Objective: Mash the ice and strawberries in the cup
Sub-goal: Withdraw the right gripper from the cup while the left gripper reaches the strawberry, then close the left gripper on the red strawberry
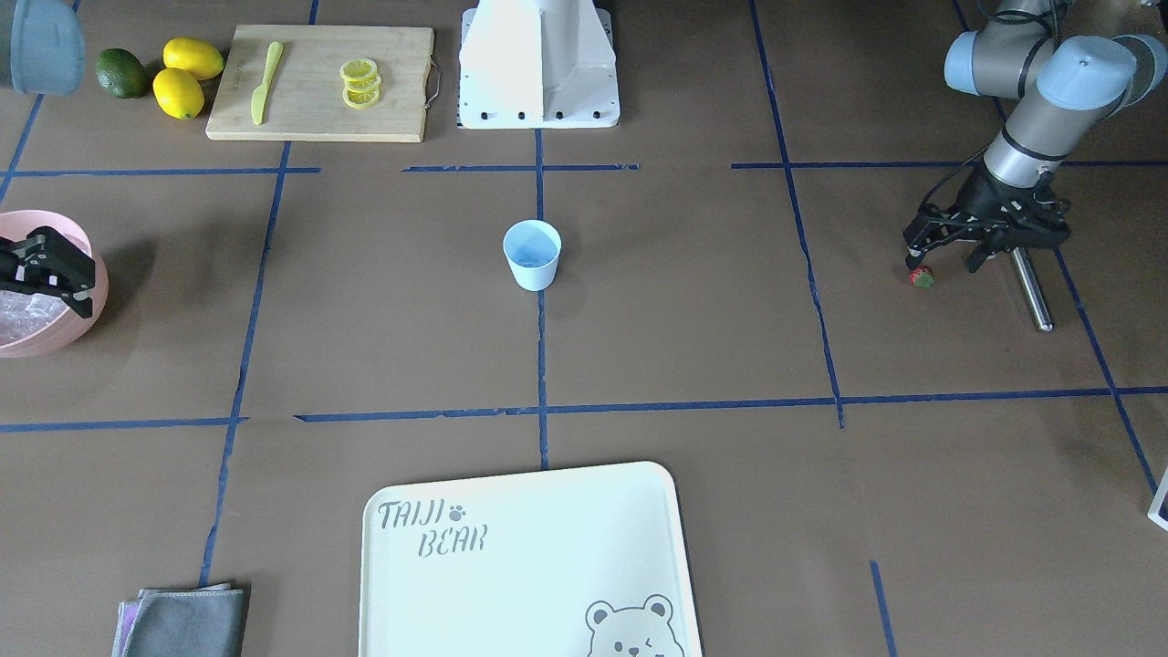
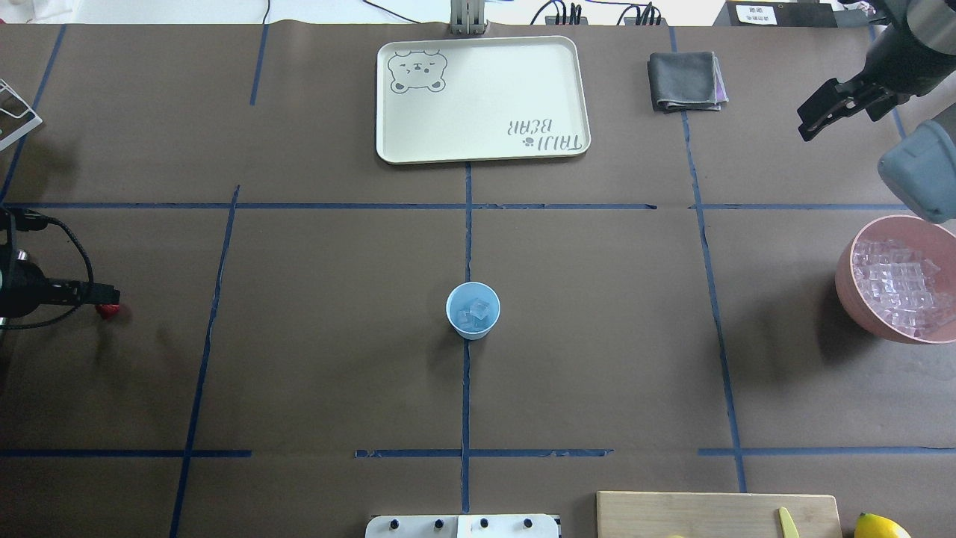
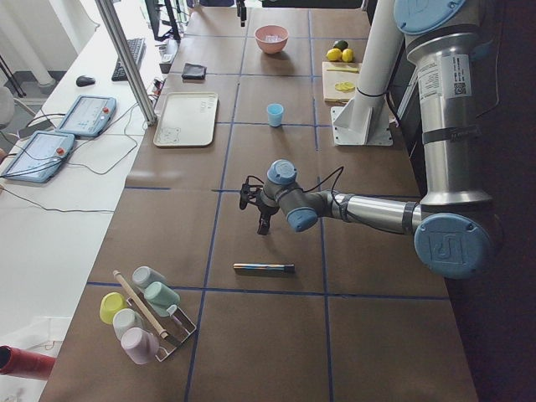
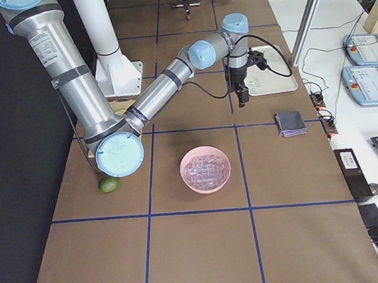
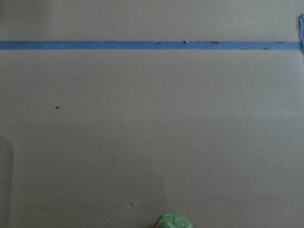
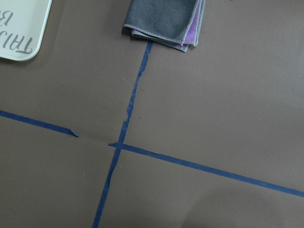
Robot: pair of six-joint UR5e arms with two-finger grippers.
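The strawberry needs to go into the cup (image 1: 532,254) for mashing. My left gripper should grab it by its red body (image 1: 917,275) next.
The light-blue cup (image 2: 473,310) stands upright at the table's middle with a few clear ice cubes (image 2: 475,313) inside. More ice (image 2: 896,284) fills the pink bowl (image 2: 845,288) at the right. One small red strawberry (image 1: 922,276) with a green top lies on the table at the far left. My left gripper (image 1: 944,264) hangs open just over it, one fingertip right beside the berry. In the left wrist view only the berry's green top (image 5: 173,221) shows at the bottom edge. My right gripper (image 2: 814,113) is raised and open beyond the bowl, holding nothing.
A metal rod (image 1: 1033,292) lies on the table just beside the left gripper. A cream tray (image 2: 388,142) and a folded grey cloth (image 2: 683,81) sit on the far side. Near the robot base are a cutting board (image 1: 319,119) with lemon slices, a yellow knife, lemons and an avocado.
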